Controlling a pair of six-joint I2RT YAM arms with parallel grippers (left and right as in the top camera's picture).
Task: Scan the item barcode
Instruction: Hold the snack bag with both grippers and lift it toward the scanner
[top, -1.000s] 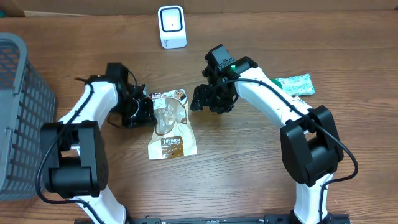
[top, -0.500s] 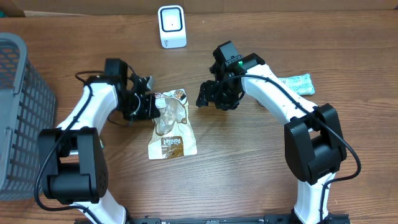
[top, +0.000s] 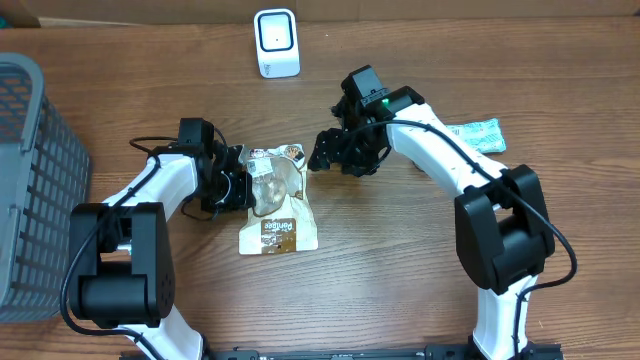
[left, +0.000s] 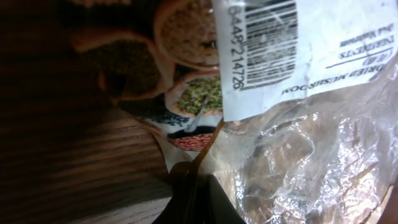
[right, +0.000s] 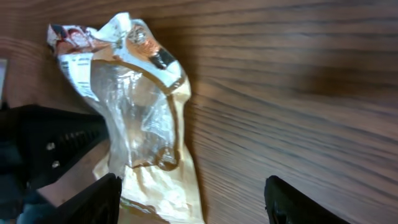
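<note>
My right gripper grabs the pouch's side edge (top: 308, 194) opposite my left gripper next, which leaves the white barcode label (top: 260, 167) uncovered for the scanner.
The item is a tan pouch (top: 276, 200) with a clear window, lying flat in the middle of the table. Its white barcode label (left: 264, 43) fills the top of the left wrist view. My left gripper (top: 238, 187) sits at the pouch's left edge, and its fingers (left: 194, 186) are shut with the pouch's brown edge pinched between them. My right gripper (top: 328, 156) hovers just right of the pouch's top end. It is open, with the pouch (right: 146, 118) ahead of its left finger (right: 99, 199) and nothing between the jaws. The white scanner (top: 276, 42) stands at the back.
A grey mesh basket (top: 30, 180) takes up the left edge of the table. A green packet (top: 476, 135) lies at the right, behind the right arm. Bare wood runs along the front of the table.
My left gripper has come down onto the pouch's left edge and the pouch has shifted slightly. The right gripper has drifted a little left and widened slightly.
</note>
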